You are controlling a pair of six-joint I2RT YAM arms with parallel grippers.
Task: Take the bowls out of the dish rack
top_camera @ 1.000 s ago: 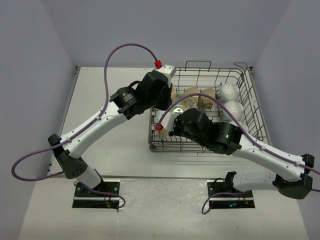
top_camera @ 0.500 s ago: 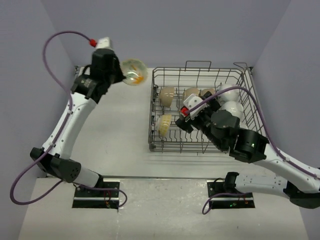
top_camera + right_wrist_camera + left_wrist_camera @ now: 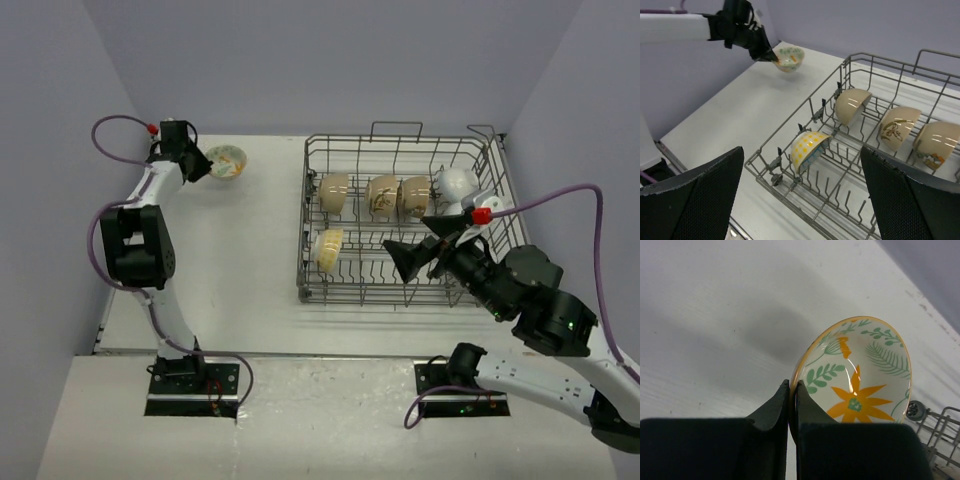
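Note:
My left gripper should lower the floral bowl about 6 cm first, then let go, since it is tilted above the flat table, its shadow apart, and would drop if I opened now.
The grey wire dish rack (image 3: pixel 305 262) stands on the right half of the table. On its tines sit three beige bowls (image 3: pixel 333 192), three white bowls (image 3: pixel 457 183) and a yellow-dotted bowl (image 3: pixel 327 247) on edge at the near left. My left gripper (image 3: pixel 203 166) is at the table's far left corner, shut on the rim of a floral bowl (image 3: pixel 860 375), which it holds tilted low over the table. My right gripper (image 3: pixel 425 243) hovers open over the rack's near right part with nothing between its fingers (image 3: pixel 690 200). The yellow-dotted bowl (image 3: pixel 807 147) lies left of it.
The purple walls close in the table on the left, back and right. The rack's looped handles (image 3: pixel 397 128) rise at its far side. Purple cables arc off both arms. The rack's corner (image 3: pixel 935 425) shows at the lower right of the left wrist view.
My left arm carried the floral bowl out of the rack to the table's far left corner. My right gripper opened, pulled back from the rack's left side and rose.

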